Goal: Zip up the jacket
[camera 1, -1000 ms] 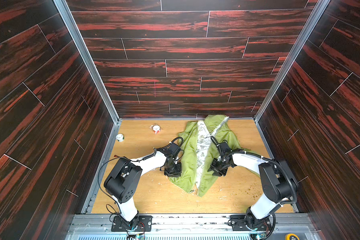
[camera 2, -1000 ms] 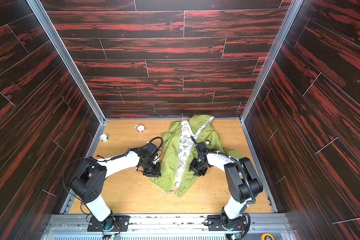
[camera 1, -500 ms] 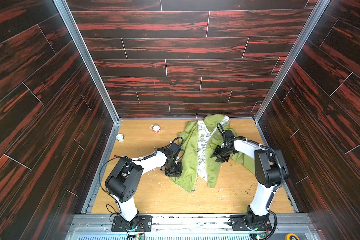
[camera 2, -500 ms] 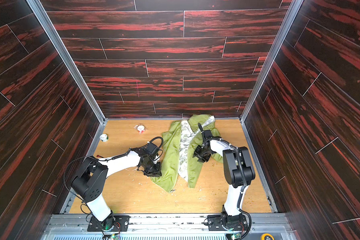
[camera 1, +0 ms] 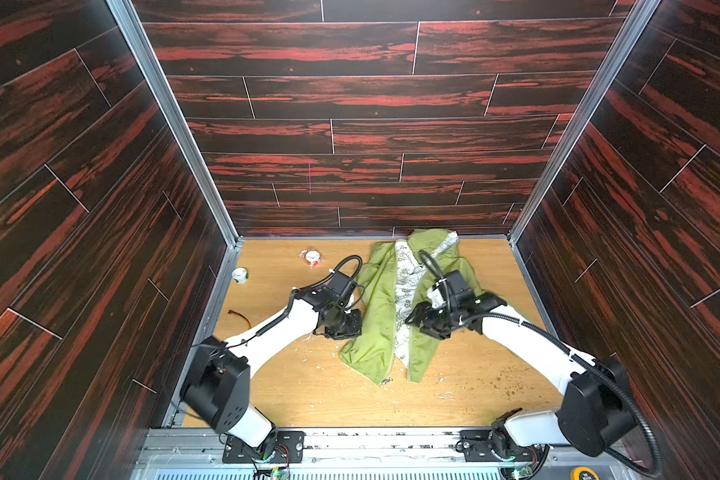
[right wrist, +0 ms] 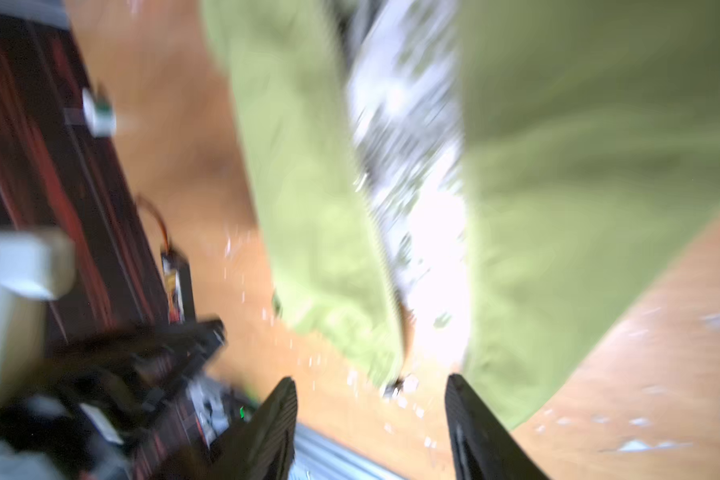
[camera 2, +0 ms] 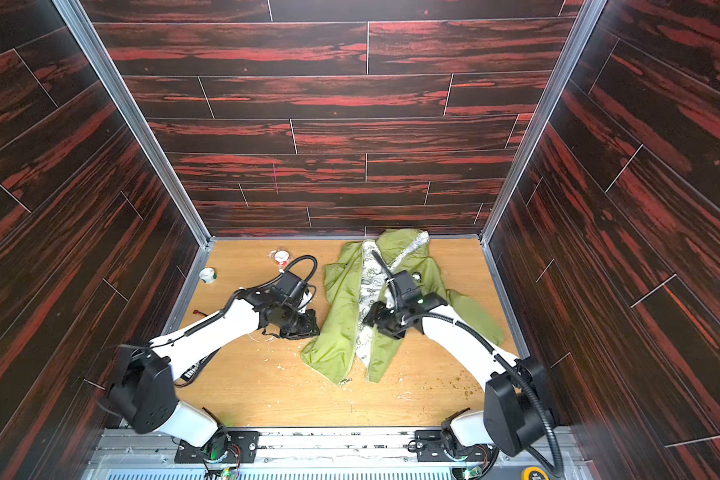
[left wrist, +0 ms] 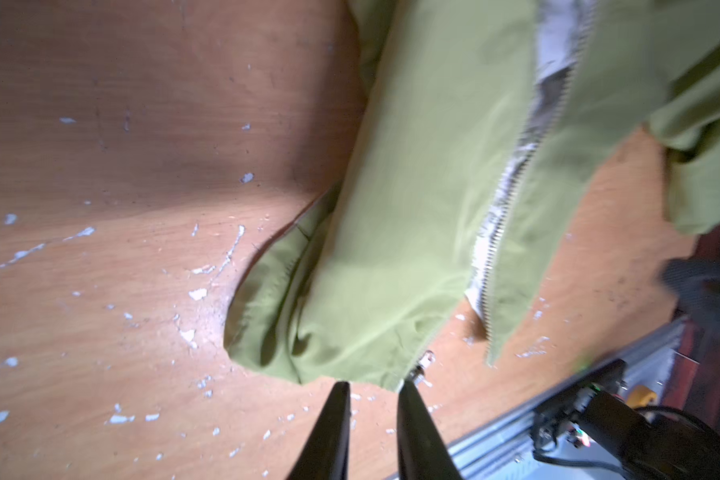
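The jacket's front edge (camera 1: 389, 370) beside the zipper pull is the part my right gripper will grab next, so that my left gripper can grab the jacket's corner for zipping.
The lime-green jacket (camera 1: 375, 324) (camera 2: 341, 316) lies unzipped on the wooden table, its two front panels side by side with pale patterned lining (camera 1: 404, 291) between them. My left gripper (camera 1: 346, 326) (left wrist: 373, 388) stands beside the left panel; its jaws are a narrow gap apart with nothing between, just short of the hem (left wrist: 350, 357). A metal zipper pull (left wrist: 422, 361) hangs at that panel's bottom corner. Over the right panel hovers my right gripper (camera 1: 422, 320) (right wrist: 371, 386), wide open and empty; that view is blurred.
Dark wood walls close in three sides. A small white-and-red object (camera 1: 312, 257) and a white-green one (camera 1: 239, 275) sit at the back left, a red wire (camera 1: 240, 316) by the left wall. Brown crumbs (camera 1: 512, 384) dot the right; a metal rail (camera 1: 391, 436) runs along the front.
My right gripper swung back, then came forward again and opened wider, letting the right panel go. That panel now lies apart from the left one. The left arm rose.
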You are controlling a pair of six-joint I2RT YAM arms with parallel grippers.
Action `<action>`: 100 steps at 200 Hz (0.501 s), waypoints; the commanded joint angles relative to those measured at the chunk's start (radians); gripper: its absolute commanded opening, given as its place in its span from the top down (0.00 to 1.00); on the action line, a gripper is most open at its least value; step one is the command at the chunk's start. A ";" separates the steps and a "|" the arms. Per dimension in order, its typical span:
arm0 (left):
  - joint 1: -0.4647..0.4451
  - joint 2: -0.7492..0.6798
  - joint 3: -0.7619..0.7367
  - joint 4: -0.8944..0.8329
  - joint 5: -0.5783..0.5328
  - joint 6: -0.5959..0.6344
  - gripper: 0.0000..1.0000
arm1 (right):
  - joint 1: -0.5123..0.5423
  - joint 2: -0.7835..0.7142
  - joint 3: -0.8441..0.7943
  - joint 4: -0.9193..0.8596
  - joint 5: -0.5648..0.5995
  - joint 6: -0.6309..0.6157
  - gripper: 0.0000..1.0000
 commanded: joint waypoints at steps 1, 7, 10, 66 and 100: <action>-0.028 -0.038 -0.029 -0.034 0.030 0.000 0.77 | 0.060 0.030 -0.094 0.079 -0.018 0.090 0.41; -0.038 -0.044 -0.047 -0.021 0.034 -0.006 0.77 | 0.069 0.038 -0.108 0.106 -0.022 0.103 0.40; -0.043 -0.047 -0.056 -0.014 0.037 -0.009 0.78 | 0.076 0.043 -0.120 0.126 -0.025 0.111 0.40; -0.093 -0.009 -0.177 0.188 0.061 -0.107 0.82 | 0.113 0.146 -0.226 0.411 -0.099 0.213 0.39; -0.092 0.059 -0.186 0.233 0.035 -0.134 0.85 | 0.141 0.186 -0.249 0.466 -0.103 0.237 0.39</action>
